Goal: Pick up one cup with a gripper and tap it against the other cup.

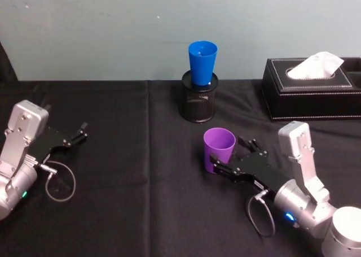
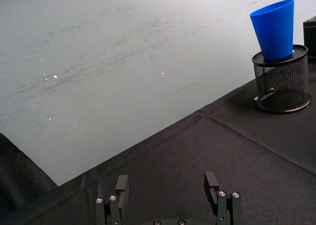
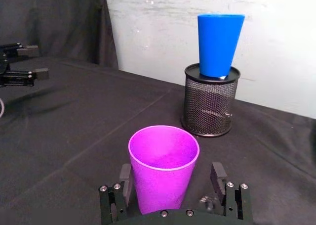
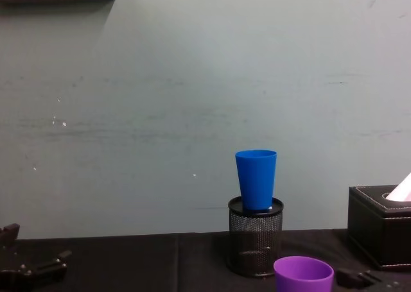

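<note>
The right gripper grips the purple cup by its sides next and taps it against the blue cup (image 4: 255, 179) (image 3: 219, 43).
The purple cup (image 1: 219, 146) stands upright on the black tablecloth, right of centre. My right gripper (image 1: 234, 156) is open, with one finger on each side of the cup's lower half. In the right wrist view the purple cup (image 3: 163, 167) sits between the fingers (image 3: 217, 178), and a small gap shows on one side. The blue cup (image 1: 202, 61) rests upright on the flat, closed top of an upturned black mesh pen holder (image 1: 197, 102) farther back, and shows again as the blue cup (image 4: 255, 179) in the chest view. My left gripper (image 1: 76, 136) lies parked and open at the left.
A black tissue box (image 1: 311, 89) with white tissue stands at the back right, close to the pen holder. A pale wall runs right behind the table's far edge. A seam in the cloth (image 1: 148, 155) runs front to back left of the cups.
</note>
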Tool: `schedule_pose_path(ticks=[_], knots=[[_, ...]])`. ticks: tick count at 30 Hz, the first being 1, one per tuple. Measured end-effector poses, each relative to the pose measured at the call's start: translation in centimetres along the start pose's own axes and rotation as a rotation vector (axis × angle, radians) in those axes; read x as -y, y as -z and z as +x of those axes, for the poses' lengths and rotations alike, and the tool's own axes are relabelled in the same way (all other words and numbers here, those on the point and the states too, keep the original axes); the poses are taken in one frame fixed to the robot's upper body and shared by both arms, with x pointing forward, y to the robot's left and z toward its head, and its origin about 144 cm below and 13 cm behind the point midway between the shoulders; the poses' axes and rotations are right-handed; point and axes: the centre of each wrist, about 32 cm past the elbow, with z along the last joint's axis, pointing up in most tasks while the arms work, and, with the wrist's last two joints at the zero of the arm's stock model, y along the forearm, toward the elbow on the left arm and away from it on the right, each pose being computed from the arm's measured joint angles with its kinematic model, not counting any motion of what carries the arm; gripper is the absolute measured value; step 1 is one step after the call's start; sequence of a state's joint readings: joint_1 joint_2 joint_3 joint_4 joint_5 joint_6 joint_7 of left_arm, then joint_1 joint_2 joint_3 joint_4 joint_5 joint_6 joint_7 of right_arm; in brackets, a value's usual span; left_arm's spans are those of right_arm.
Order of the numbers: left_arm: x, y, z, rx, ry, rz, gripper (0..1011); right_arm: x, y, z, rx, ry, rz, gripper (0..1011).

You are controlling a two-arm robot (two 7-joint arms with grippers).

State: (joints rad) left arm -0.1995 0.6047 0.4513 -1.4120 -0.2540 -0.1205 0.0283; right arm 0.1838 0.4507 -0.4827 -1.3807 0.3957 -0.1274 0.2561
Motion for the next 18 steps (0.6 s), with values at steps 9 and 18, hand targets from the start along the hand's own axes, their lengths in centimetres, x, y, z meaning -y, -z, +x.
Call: schedule_pose_path(ticks=[9, 18], knots=[[0.0, 0.0, 0.0, 0.0, 0.0, 0.0, 1000, -2.2, 0.4, -0.4, -0.031, -0.018, 0.015, 1003], [0.0, 0.0, 0.0, 0.0, 0.0, 0.0, 1000, -3.4, 0.5, -0.7, -0.048, -0.013, 0.029, 982]])
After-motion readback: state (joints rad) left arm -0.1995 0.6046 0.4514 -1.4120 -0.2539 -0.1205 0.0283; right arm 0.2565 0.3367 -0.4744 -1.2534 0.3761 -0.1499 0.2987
